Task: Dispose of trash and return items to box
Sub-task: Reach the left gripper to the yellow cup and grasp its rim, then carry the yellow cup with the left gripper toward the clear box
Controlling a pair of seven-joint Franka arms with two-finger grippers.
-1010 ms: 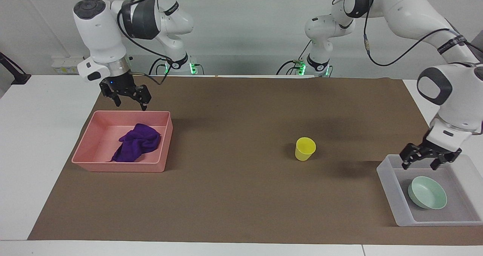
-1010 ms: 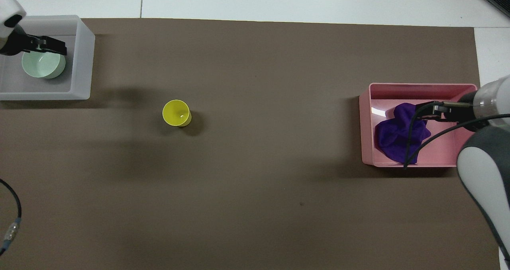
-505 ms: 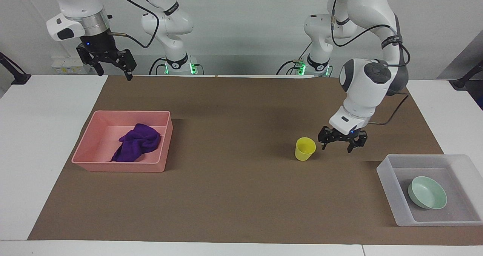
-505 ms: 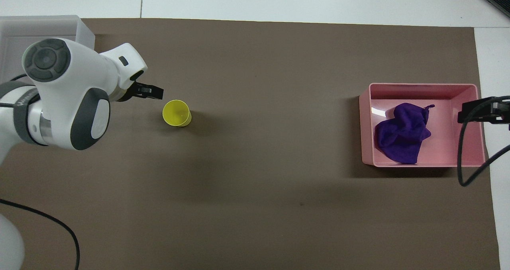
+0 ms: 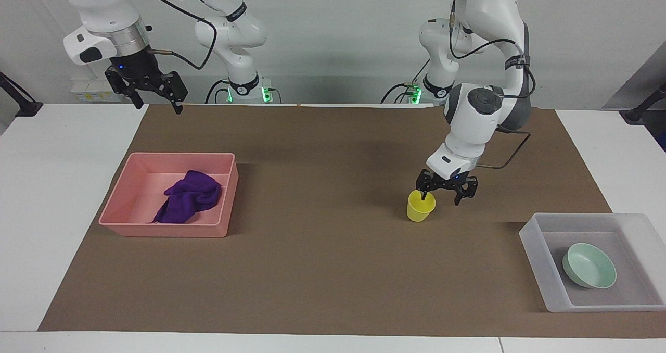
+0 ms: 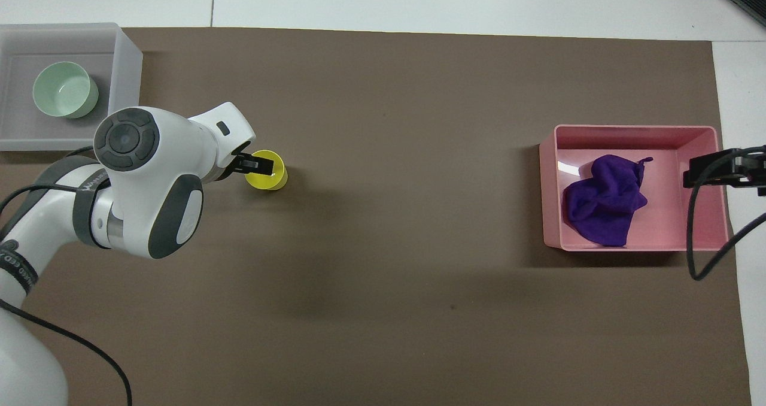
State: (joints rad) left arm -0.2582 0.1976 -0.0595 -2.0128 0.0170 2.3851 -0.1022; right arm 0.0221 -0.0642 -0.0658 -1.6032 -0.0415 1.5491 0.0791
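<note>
The left gripper grabs the yellow cup by its rim (image 6: 277, 158) next, to return the cup to the translucent box.
The yellow cup (image 5: 419, 209) stands upright on the brown mat, also in the overhead view (image 6: 272, 179). My left gripper (image 5: 441, 197) (image 6: 248, 165) is open and low at the cup, with one finger inside the rim and the other outside it, toward the left arm's end. The pale green bowl (image 5: 590, 265) (image 6: 63, 90) lies in the translucent box (image 5: 536, 262) (image 6: 127, 82). The purple cloth (image 5: 188, 197) (image 6: 604, 202) lies crumpled in the pink tray (image 5: 166, 230) (image 6: 547, 196). My right gripper (image 5: 158, 105) (image 6: 712, 172) is open, empty and raised high over the tray's end.
The brown mat (image 5: 322, 269) covers most of the white table. The box sits at the left arm's end and the pink tray at the right arm's end. A black cable (image 6: 694, 238) hangs from the right arm over the tray's edge.
My left gripper left the box, crossed to the yellow cup and came down with one finger inside it. My right gripper rose from the pink tray and now holds still.
</note>
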